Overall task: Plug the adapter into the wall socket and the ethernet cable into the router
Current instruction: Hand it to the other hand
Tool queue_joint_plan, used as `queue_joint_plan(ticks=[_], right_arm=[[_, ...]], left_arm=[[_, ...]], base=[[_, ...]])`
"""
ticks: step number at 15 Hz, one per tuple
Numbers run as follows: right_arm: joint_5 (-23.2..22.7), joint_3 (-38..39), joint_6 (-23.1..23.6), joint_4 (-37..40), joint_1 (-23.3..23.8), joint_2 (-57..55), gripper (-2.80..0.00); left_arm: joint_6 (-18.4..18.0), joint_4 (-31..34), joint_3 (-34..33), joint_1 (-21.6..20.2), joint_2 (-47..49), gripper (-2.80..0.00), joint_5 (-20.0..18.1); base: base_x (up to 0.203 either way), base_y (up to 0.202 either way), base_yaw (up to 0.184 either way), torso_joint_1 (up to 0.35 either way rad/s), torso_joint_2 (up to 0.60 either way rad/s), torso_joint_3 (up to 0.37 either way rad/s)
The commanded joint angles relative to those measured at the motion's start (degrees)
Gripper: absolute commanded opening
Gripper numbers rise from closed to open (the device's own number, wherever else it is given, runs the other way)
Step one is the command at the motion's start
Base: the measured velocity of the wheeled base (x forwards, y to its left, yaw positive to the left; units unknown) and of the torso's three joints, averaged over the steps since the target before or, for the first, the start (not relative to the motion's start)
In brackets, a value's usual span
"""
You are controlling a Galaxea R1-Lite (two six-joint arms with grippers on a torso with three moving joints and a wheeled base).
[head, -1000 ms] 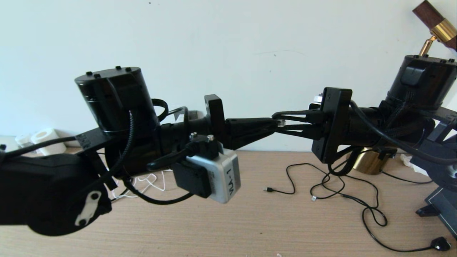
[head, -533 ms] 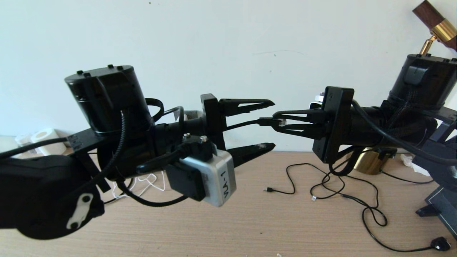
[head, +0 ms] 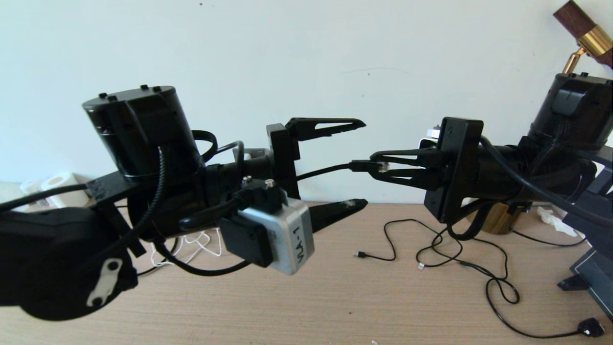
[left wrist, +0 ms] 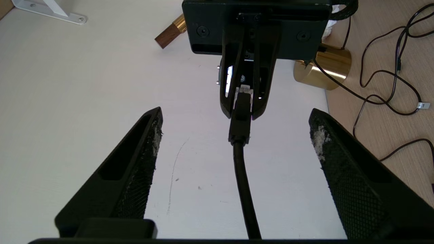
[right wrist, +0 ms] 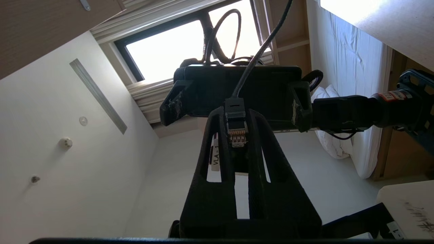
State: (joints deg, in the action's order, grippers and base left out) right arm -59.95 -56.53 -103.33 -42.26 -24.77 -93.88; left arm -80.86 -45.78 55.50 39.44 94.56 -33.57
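I should next grab the ethernet plug by its black boot [head: 359, 166] with my left gripper. The ethernet plug's clear tip [head: 383, 166] will then stay free to go into the router.
Both arms are raised in front of the white wall, fingertips facing each other. My right gripper [head: 373, 165] [right wrist: 236, 113] is shut on the ethernet cable's black plug [head: 368, 166] [right wrist: 236, 132], whose gold contacts point back toward its wrist. From the plug, the thick black ethernet cable [head: 323, 170] [left wrist: 242, 169] runs between the fingers of my left gripper [head: 365, 164] [left wrist: 235, 113]. That gripper is wide open around the cable and touches neither cable nor plug. The wall socket is partly in view behind my left gripper's arm, and the router is out of view.
Below the arms lies a wooden table [head: 335, 297]. Thin black cables [head: 455, 254] loop over its right half, ending in a black plug [head: 591, 327]. A brass lamp base [head: 493, 218] stands at the back right. White paper rolls [head: 60, 184] and a thin white cord [head: 191, 239] are at the left.
My left gripper was shut on the plug end of the ethernet cable, has opened wide and has let it go. The right gripper keeps the plug and has shifted slightly right.
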Motion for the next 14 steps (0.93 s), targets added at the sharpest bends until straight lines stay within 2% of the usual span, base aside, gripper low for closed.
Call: queue_joint_plan(ticks=[1, 3, 4, 5, 14], right_arm=[[-0.34, 0.31, -0.56, -0.27, -0.01, 0.36, -2.8], [-0.34, 0.54, -0.56, -0.27, -0.01, 0.36, -2.8], [-0.34, 0.54, -0.56, -0.27, -0.01, 0.36, -2.8], [-0.34, 0.54, -0.56, -0.27, -0.01, 0.36, -2.8], [-0.34, 0.54, -0.56, -0.33, -0.1, 0.72, -2.8]], left_arm=[[-0.43, -0.28, -0.08, -0.06, -0.08, 0.0, -0.18], [-0.43, -0.28, -0.13, -0.06, -0.17, 0.0, -0.18], [-0.43, -0.28, -0.14, -0.05, -0.08, -1.75, -0.27], [-0.43, -0.28, -0.3, -0.04, -0.08, -2.8, -0.23], [-0.36, -0.28, -0.57, 0.03, 0.1, -2.8, -0.18]], base=[[0.0, 0.0, 0.0, 0.0, 0.0, 0.0], [0.0, 0.0, 0.0, 0.0, 0.0, 0.0], [0.0, 0.0, 0.0, 0.0, 0.0, 0.0], [0.0, 0.0, 0.0, 0.0, 0.0, 0.0], [0.0, 0.0, 0.0, 0.0, 0.0, 0.0]])
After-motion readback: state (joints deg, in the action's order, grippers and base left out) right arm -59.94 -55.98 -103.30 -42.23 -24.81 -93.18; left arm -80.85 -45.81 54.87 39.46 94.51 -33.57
